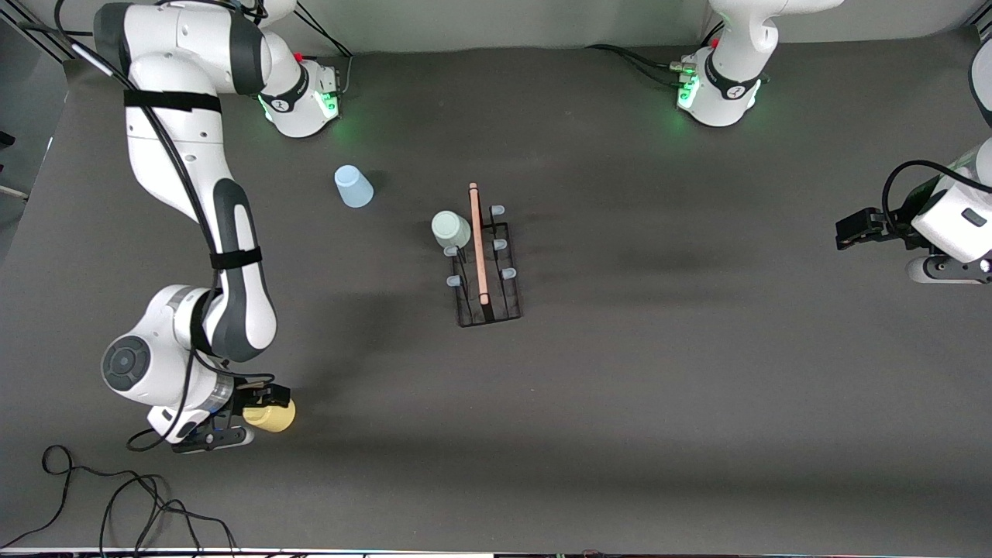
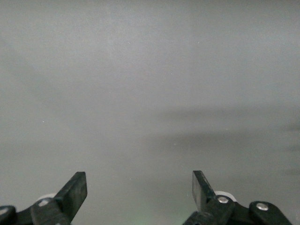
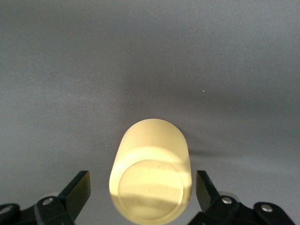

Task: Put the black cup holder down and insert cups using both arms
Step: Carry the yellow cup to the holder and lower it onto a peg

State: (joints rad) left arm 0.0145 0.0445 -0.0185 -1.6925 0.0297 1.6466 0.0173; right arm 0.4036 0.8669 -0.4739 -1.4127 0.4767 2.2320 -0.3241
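The robot's right gripper needs to close on the yellow cup, since its fingers are on either side of the cup in the right wrist view.
The black cup holder (image 1: 490, 298) stands upright mid-table, its wooden rod handle (image 1: 477, 244) on top. The pale green cup (image 1: 450, 229) sits on one of its pegs, at the end farther from the front camera. The light blue cup (image 1: 353, 187) stands apart on the table, toward the right arm's base. The yellow cup (image 1: 277, 417) stands upside down near the front of the table, at the right arm's end. My right gripper (image 1: 256, 411) is open around it; in the right wrist view the yellow cup (image 3: 150, 173) lies between the fingers (image 3: 77, 190) with gaps on both sides. My left gripper (image 1: 842, 232) waits open and empty (image 2: 139, 187) over bare table at the left arm's end.
Loose black cables (image 1: 116, 504) lie at the front corner by the right arm's end. The two arm bases (image 1: 306, 97) (image 1: 717, 93) stand along the table's back edge. Several grey-tipped pegs (image 1: 508, 273) on the holder carry nothing.
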